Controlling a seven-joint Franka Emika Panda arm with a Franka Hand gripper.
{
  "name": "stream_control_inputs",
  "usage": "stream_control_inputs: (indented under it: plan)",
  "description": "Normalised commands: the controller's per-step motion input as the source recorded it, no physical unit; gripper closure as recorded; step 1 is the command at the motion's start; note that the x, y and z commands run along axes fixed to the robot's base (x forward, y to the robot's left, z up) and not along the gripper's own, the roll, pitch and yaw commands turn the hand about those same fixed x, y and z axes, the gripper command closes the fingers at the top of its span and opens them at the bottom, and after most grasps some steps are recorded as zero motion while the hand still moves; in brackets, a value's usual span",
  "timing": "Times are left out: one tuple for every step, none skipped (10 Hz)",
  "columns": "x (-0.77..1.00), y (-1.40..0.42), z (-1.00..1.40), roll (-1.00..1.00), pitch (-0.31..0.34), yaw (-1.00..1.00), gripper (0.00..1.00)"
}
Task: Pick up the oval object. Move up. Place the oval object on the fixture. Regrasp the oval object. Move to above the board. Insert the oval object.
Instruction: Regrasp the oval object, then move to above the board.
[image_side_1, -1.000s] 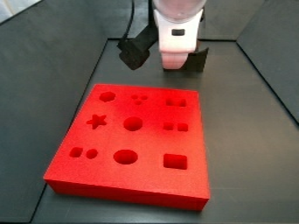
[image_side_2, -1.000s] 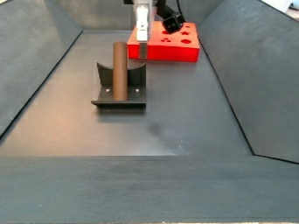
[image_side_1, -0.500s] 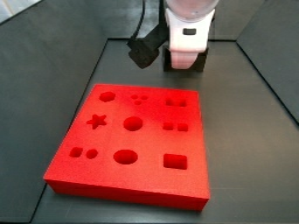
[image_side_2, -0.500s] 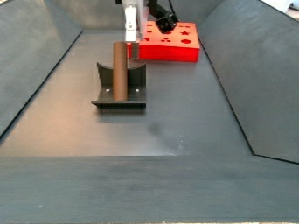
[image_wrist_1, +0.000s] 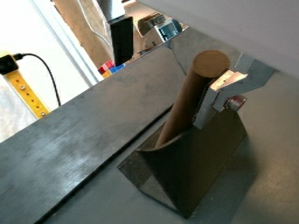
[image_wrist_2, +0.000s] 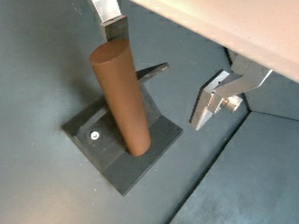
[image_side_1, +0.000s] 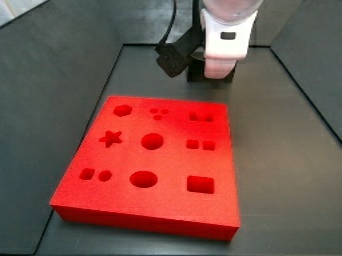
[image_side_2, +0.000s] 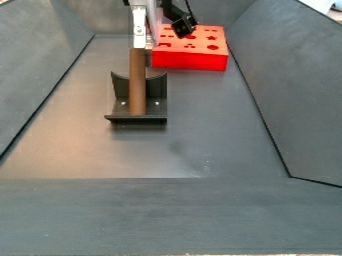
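The oval object's bottom end must stay free to enter the board's hole. My gripper needs to close on the object and pick it up by its top end.
The oval object is a brown peg standing upright in the fixture, a dark block on a base plate. It also shows in both wrist views, with the fixture under it. My gripper hangs just above the peg's top and is open and empty. In a wrist view one finger is right by the peg's top and the other finger stands well apart. The red board lies beyond the fixture. In a side view my gripper hides the fixture and peg.
Dark sloping walls enclose the grey floor on both sides. The board has a star, round, square and oval holes. Bare floor lies in front of the fixture.
My gripper has moved away from the board's edge to over the peg on the fixture. It has stayed open. The peg has not moved.
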Motion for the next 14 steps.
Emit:
stream_control_inputs:
  plan:
    - [0.24,-0.04,-0.03,0.14,0.137,0.11,0.0]
    - [0.21,-0.04,-0.03,0.14,0.136,0.11,0.0]
    - [0.18,-0.04,-0.03,0.14,0.129,0.11,0.0]
    - [0.0,0.0,0.0,0.0,0.0,0.0,1.0]
    - [0.04,-0.11,1.0,-0.09,0.106,-0.03,1.0]
    - [0.04,-0.11,1.0,-0.1,0.112,-0.04,1.0]
    - [0.03,-0.1,1.0,-0.08,0.142,-0.02,1.0]
    - [0.02,-0.1,1.0,-0.07,0.146,-0.01,1.0]
    - [0.02,-0.09,1.0,-0.04,0.152,0.02,1.0]
    - [0.02,-0.08,1.0,-0.02,0.15,0.05,1.0]
    - [0.02,-0.08,1.0,-0.02,0.15,0.07,1.0]
    - [0.02,-0.07,1.0,-0.02,0.152,0.07,1.0]
    - [0.02,-0.07,1.0,-0.02,0.144,0.09,1.0]
    - [0.03,-0.07,1.0,-0.02,0.144,0.09,1.0]
